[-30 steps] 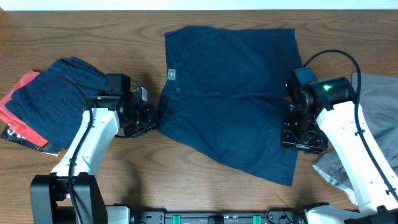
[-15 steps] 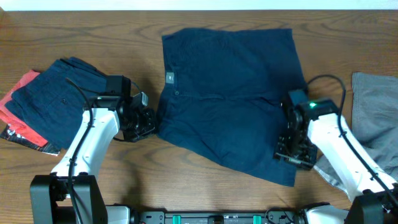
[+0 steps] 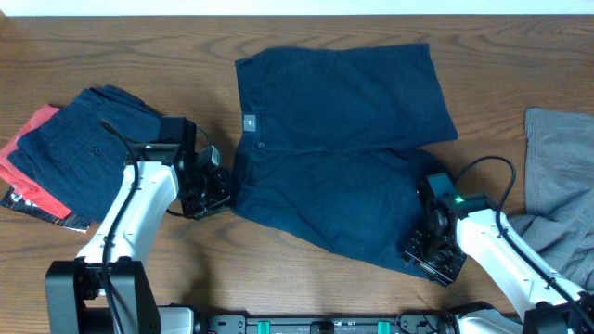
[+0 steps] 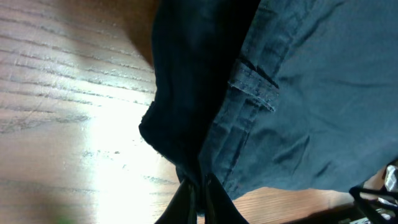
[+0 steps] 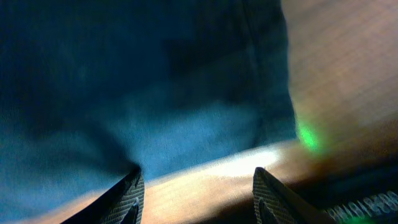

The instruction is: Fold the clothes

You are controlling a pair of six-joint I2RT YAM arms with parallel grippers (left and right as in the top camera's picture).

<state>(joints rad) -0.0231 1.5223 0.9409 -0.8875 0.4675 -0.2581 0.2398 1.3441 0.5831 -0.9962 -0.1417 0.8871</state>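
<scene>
My right gripper picks up the shorts' near leg hem corner, opposite the held waistband corner, next, to fold the near leg over the far one.
Dark navy shorts point(image 3: 334, 148) lie spread flat across the middle of the table, waistband to the left. My left gripper point(image 3: 221, 190) is shut on the waistband's near corner. In the left wrist view its fingertips point(image 4: 198, 193) pinch a dark fold of the shorts point(image 4: 311, 87). My right gripper point(image 3: 429, 255) sits low at the near right hem of the lower leg. In the right wrist view it stands open point(image 5: 198, 186), with bare wood between the fingers and the navy hem point(image 5: 155, 81) just beyond the tips. Its left finger point(image 5: 132, 194) is at the fabric edge.
A folded navy garment point(image 3: 88, 153) rests on a red one point(image 3: 28, 139) at the far left. A light grey garment point(image 3: 557, 176) lies crumpled at the right edge, beside the right arm. Bare wooden table point(image 3: 306, 269) runs along the front edge.
The right arm has slid toward the table's front along the shorts' right side, down to the lower hem. The shorts have shifted slightly left. The left gripper keeps its pinch.
</scene>
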